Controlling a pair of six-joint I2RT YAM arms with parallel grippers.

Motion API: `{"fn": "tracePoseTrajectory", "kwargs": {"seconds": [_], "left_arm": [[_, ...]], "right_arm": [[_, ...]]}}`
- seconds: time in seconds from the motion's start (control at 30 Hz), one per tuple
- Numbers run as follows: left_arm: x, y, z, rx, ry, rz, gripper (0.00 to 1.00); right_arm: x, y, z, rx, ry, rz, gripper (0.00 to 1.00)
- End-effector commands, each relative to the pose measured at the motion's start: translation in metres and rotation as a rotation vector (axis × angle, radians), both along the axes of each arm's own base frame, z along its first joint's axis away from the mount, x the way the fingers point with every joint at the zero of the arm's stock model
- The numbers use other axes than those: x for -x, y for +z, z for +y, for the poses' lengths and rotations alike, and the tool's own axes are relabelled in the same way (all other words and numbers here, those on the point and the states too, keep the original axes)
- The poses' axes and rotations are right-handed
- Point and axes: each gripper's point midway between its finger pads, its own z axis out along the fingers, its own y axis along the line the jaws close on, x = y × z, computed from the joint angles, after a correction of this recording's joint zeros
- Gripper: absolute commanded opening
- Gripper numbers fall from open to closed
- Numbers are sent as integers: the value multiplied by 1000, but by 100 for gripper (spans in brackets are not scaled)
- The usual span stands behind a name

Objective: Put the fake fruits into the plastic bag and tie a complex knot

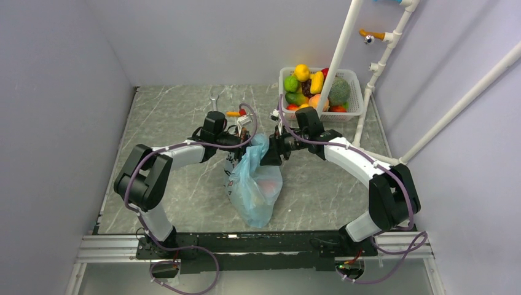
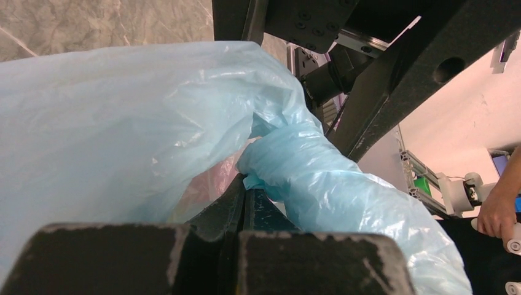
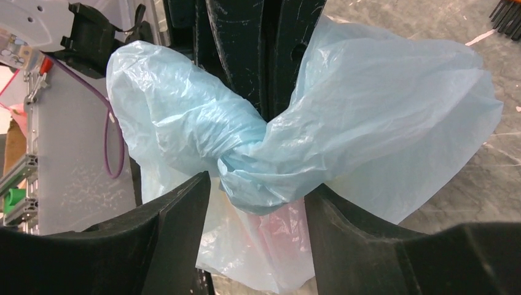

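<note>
My right gripper needs to close on the lower fold of the knot [image 1: 261,147] [image 3: 258,175] now, because my fingers go past its bottom edge.
The light-blue plastic bag [image 1: 253,184] lies in the middle of the table between both arms, and a reddish fruit [image 1: 267,187] shows faintly through it. Its neck is cinched into a knot [image 3: 258,175] with two puffy tails spreading left and right. My left gripper [image 2: 246,183] is shut, pinching a fold of the bag's plastic right beside the twisted neck [image 2: 289,163]. My right gripper [image 3: 261,193] is open, its fingers [image 3: 175,215] standing either side of the knot. More fake fruits [image 1: 310,86] fill the white basket [image 1: 353,80] at the back right.
An orange-handled screwdriver [image 1: 233,113] and a wrench [image 1: 214,98] lie behind the left gripper [image 1: 239,141]. A white pipe frame [image 1: 344,49] rises over the basket. The right gripper [image 1: 270,152] sits close to the left one. Grey walls enclose the table.
</note>
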Motion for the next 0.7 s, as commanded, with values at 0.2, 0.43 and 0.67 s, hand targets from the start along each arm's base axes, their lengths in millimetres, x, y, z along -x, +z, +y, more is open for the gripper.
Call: {"fn": "tracePoseTrajectory", "kwargs": {"seconds": [0.2,0.43,0.67], "left_arm": [[2,22,-4,52,-30,-63,0],[1,22,12,-17,18,-94,22],[-16,27,93,-157,197,-223,63]], "right_arm": [[-2,11,6,-44,32,-53,27],[2,12,4,-50,65,-90,0],[1,19,10,-98,81,-99,0]]}}
